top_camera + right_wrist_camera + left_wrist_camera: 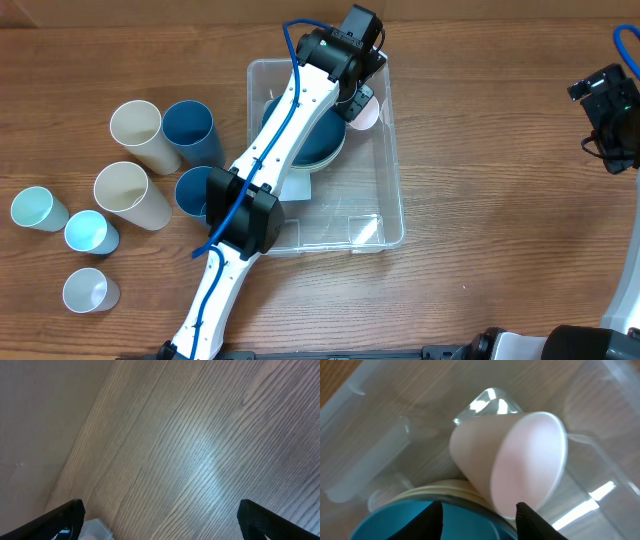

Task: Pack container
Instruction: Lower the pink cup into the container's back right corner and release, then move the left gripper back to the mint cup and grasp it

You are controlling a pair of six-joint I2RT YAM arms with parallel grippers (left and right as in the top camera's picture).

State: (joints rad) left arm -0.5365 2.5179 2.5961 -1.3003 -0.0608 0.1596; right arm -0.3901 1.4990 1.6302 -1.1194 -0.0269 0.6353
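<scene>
I will next pick up the mint cup from the table left of the container with my left gripper, to set it inside the pale pink cup (366, 115) (496, 474) in the container.
The container (392, 190) is a large clear bin in the middle of the table. Inside it at the far end sits a blue bowl (322, 140) on cream ones. A pale pink cup (367, 110) lies on its side against the bowl in the far right corner. My left gripper (357, 88) reaches over the bin. In the left wrist view its fingers (480, 521) are open and empty above the bowl (410, 522), just short of the cup (520, 460). My right gripper (612, 115) is open and empty over bare table at the far right (160, 520).
Left of the bin stand several loose cups: cream (136, 130) (128, 192), dark blue (190, 130) (195, 192), light blue (38, 208) (90, 232) and white (90, 290). The left arm crosses the bin's left half. The bin's corner (97, 530) shows in the right wrist view.
</scene>
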